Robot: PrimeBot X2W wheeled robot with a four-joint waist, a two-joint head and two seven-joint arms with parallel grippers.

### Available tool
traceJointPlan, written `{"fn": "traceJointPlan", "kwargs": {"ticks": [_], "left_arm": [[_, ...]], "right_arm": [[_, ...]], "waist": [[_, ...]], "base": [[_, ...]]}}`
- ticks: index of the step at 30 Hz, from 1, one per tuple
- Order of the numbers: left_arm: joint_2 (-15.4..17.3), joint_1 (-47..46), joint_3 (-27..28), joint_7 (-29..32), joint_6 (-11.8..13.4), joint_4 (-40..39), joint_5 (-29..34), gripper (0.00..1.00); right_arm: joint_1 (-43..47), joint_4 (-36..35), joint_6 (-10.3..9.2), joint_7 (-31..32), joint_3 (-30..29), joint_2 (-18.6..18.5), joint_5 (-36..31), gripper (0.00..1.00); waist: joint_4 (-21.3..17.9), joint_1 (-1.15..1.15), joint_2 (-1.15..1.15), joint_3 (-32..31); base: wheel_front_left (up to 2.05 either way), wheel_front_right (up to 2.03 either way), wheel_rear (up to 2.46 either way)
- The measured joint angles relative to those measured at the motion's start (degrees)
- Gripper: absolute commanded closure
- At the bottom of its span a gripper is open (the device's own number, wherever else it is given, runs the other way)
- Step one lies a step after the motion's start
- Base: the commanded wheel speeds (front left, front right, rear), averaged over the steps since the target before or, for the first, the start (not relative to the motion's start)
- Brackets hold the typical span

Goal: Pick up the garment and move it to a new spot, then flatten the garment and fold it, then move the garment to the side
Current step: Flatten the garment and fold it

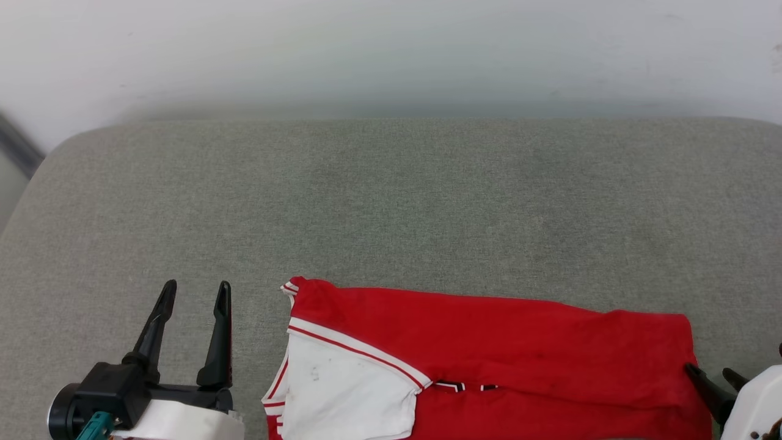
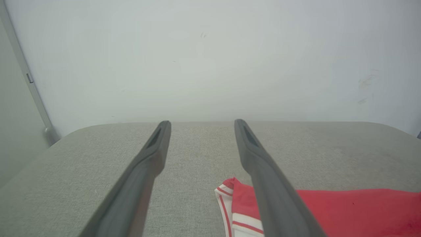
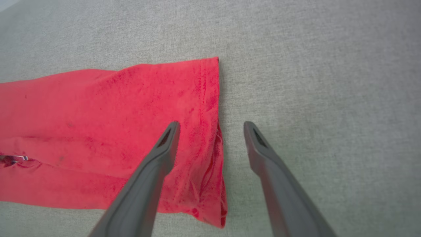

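Note:
I will next grab the jersey by its hem (image 1: 687, 341) with my right gripper, so that the jersey folds over toward the red cloth's white sleeve (image 1: 344, 388).
The garment (image 1: 513, 348), a red jersey with a white sleeve and striped trim, lies folded flat at the near edge of the grey cushion (image 1: 391, 201). A strip of black lettering peeks out along a fold. My left gripper (image 1: 197, 292) stands open just left of the garment's sleeve end, nothing between its fingers. In the left wrist view the garment (image 2: 355, 210) lies to the lower right of the left gripper (image 2: 201, 125). My right gripper (image 3: 210, 126) hovers open above the garment's red hem (image 3: 210, 108), one finger over the cloth, one over the cushion. In the head view the right gripper (image 1: 712, 373) pokes in at the right edge.
The grey fabric cushion stretches wide behind and to both sides of the garment. A pale wall (image 1: 391, 55) rises behind it. At the far left a grey strip (image 2: 33, 89) runs down beside the cushion's rounded corner.

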Motion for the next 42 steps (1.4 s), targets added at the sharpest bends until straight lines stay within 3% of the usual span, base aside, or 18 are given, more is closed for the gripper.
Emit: {"fn": "traceJointPlan", "kwargs": {"ticks": [10, 17, 26, 27, 28, 34, 42], "left_arm": [[-6.97, 0.92, 5.79, 0.0, -8.16, 1.7, 5.98, 0.0], [-9.51, -0.65, 7.12, -0.01, -10.67, 2.43, 8.57, 0.0], [-10.62, -1.58, 7.7, -0.01, -11.52, 3.77, 9.89, 0.0], [-10.63, -1.58, 7.77, -0.01, -11.63, 3.91, 9.98, 0.0], [-10.59, -1.35, 8.04, -0.01, -11.69, 4.26, 10.04, 0.0], [-10.04, -0.57, 7.76, -0.01, -11.72, 4.52, 9.77, 0.0], [-9.67, -0.02, 7.68, -0.01, -11.72, 4.49, 9.47, 0.0]], "right_arm": [[0.44, 3.45, 0.0, 2.36, -4.65, 5.79, -4.66, 0.0], [-0.66, 5.32, 0.0, 2.4, -4.67, 7.05, -5.0, 0.0], [-1.43, 5.28, -0.58, 1.26, -0.3, 6.58, -2.16, 0.0], [-1.47, 5.42, -0.59, 0.85, 0.13, 6.58, -1.89, 0.29], [-1.79, 6.48, -0.36, -2.04, 1.82, 6.83, -1.77, 1.0], [-1.78, 7.57, 0.05, -4.83, 1.65, 6.26, -1.4, 1.0], [-1.52, 9.77, 0.05, -6.89, -3.64, 2.0, -3.92, 1.0]], "waist": [[1.58, 0.0, 0.0, 1.77], [2.63, 0.0, 0.0, 4.03], [3.41, 0.0, 0.0, 4.82], [3.42, 0.0, 0.0, 4.64], [3.15, 0.0, 0.0, 3.56], [2.5, 0.01, 0.0, 2.16], [1.45, 0.0, 0.0, 1.28]], "base": [[0.0, 0.0, 0.0], [0.0, 0.0, 0.0], [0.0, 0.0, 0.0], [0.0, 0.0, 0.0], [0.0, 0.0, 0.0], [0.0, 0.0, 0.0], [0.0, 0.0, 0.0]]}}
